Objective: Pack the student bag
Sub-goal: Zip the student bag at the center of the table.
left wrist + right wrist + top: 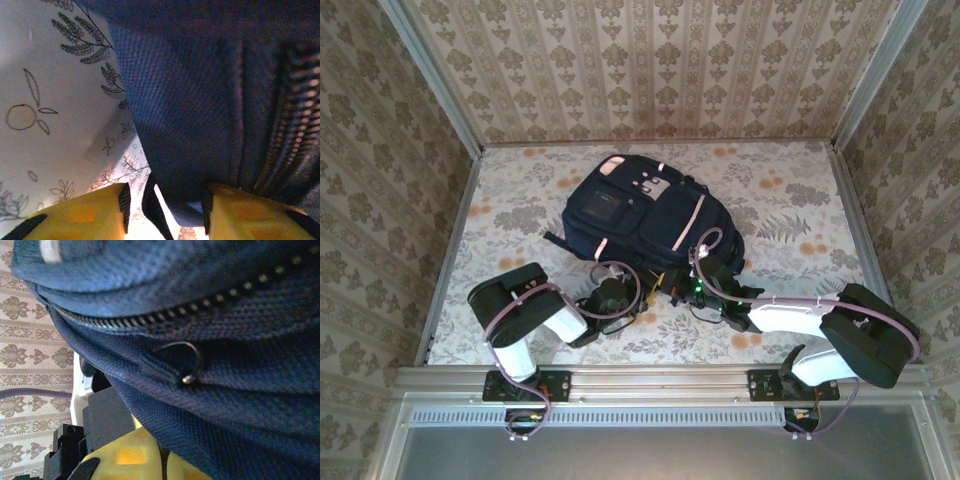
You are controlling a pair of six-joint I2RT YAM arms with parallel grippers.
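Note:
I need to close my left gripper, and it would hold the black strap. The strap runs down between my fingers, and they are at its sides.
The student bag, navy with pale trim, lies in the middle of the table, its bottom end toward the arms. My left gripper is at the middle of the bag's near edge. Its yellow fingers stand apart, and a corner of navy fabric and a black strap hang between them, with a gap to the left pad. My right gripper is at the bag's near edge. It is shut, and bag fabric runs down into the slit between its fingers. A zipper and a wire pull ring show just above.
A floral cloth covers the table. Patterned walls close in the back and both sides. An aluminium rail carries the arm bases at the near edge. Part of the left arm sits close beside my right gripper.

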